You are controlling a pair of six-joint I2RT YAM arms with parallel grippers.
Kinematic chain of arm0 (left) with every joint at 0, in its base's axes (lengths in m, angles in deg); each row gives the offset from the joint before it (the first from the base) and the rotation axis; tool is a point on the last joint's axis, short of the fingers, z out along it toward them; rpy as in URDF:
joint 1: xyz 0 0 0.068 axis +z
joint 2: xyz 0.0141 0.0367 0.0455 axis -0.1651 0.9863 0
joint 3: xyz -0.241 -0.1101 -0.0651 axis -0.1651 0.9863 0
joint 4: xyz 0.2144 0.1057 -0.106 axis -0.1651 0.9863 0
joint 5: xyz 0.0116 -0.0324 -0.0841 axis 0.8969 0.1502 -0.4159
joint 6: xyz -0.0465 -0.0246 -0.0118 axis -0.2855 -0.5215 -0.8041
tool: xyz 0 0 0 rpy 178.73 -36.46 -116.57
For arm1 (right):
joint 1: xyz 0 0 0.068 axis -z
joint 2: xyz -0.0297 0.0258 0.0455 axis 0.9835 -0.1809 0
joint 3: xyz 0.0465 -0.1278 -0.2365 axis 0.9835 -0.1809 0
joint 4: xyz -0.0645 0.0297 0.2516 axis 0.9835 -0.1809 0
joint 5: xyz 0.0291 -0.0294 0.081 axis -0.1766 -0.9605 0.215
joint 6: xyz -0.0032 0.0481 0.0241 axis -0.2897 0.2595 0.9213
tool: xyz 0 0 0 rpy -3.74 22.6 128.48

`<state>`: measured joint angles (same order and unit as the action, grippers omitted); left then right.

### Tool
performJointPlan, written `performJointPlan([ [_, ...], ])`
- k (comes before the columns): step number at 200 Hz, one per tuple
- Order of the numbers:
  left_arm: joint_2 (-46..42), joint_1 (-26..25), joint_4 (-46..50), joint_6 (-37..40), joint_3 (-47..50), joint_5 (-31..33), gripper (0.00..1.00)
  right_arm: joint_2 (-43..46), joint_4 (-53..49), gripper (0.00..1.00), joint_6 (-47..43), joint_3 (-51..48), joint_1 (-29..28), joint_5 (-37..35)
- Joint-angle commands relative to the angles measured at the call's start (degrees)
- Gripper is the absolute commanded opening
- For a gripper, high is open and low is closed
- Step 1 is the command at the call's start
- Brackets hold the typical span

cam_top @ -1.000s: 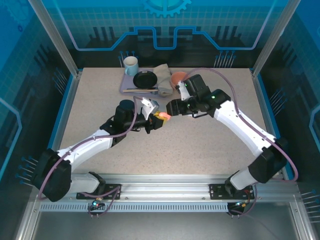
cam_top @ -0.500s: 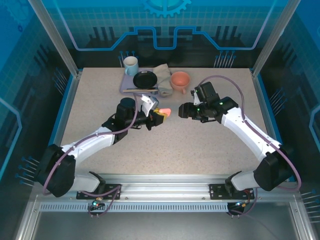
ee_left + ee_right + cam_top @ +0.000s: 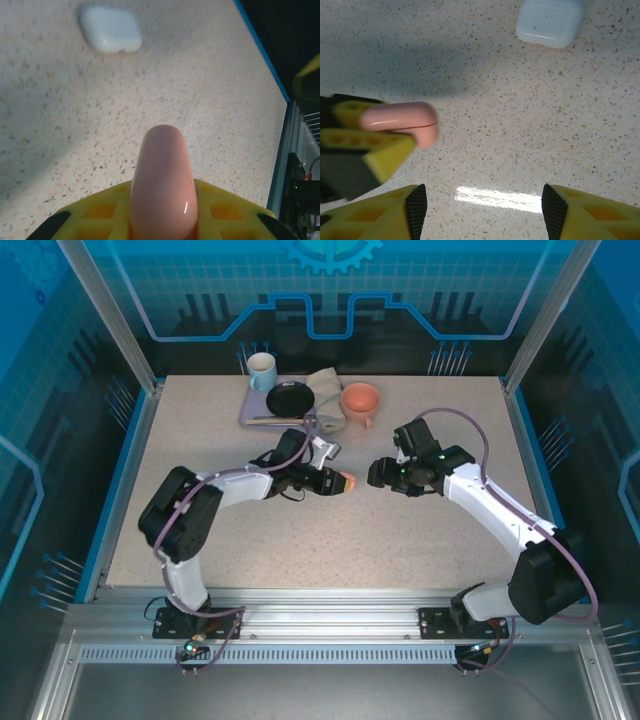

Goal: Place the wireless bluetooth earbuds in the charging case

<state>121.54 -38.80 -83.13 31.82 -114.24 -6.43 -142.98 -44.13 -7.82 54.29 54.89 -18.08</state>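
Note:
My left gripper stays closed on the closed salmon-pink charging case for now. The case hangs narrow side up above the table and would drop if I opened now, so I should first lower it about 6 cm and move it about 2 cm outward, then let go.
My left gripper (image 3: pixel 338 482) is shut on a closed salmon-pink charging case (image 3: pixel 161 175), holding it a little above the table near the middle. In the right wrist view that pink case (image 3: pixel 402 122) sticks out from the left gripper's yellow fingers (image 3: pixel 375 152), its lid seam shut. A short way to the right, my right gripper (image 3: pixel 378 475) stands open with only bare tabletop between its fingertips (image 3: pixel 415 210). A closed white charging case (image 3: pixel 110 29) lies flat on the table, and the same white case (image 3: pixel 550 20) sits ahead of the right gripper. The earbuds are out of view.
At the back of the table a lavender tray (image 3: pixel 252 412) carries a light-blue mug (image 3: pixel 262 370) and a black dish (image 3: pixel 290 398). A grey cloth (image 3: pixel 325 395) and a salmon cup (image 3: pixel 360 398) lie beside it. Blue-edged walls border the table.
The right gripper drew back to the right, away from the pink case. The left gripper carried the case to the right, and the left arm came down closer to the table.

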Motion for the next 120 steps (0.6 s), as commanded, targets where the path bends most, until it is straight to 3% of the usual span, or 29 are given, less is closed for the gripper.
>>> performJointPlan([
  [1,4.64,0.15,6.73,-5.05,-4.56,-4.38,0.0,1.55,1.09,0.65,1.48,-1.11,0.83,-1.3],
  [48,11.92,0.68,14.07,-6.56,-11.48,-2.28,0.0,2.15,1.04,0.65,1.95,-2.11,0.79,-1.93],
  [61,13.27,0.91,18.24,-6.82,-13.94,-1.19,0.04,2.44,1.1,0.65,2.13,-2.31,0.79,-2.0],
  [93,14.66,1.16,22.91,-6.31,-16.03,0.67,0.29,2.28,1.18,0.65,2.11,-2.14,0.85,-1.97],
  [116,14.24,1.2,23.22,-6.55,-15.52,1.05,0.61,2.19,1.19,0.65,2.04,-1.92,0.79,-1.99],
  [120,14.17,1.2,23.16,-6.55,-15.4,1.19,0.7,2.28,1.19,0.65,2.04,-1.85,0.8,-2.07],
])
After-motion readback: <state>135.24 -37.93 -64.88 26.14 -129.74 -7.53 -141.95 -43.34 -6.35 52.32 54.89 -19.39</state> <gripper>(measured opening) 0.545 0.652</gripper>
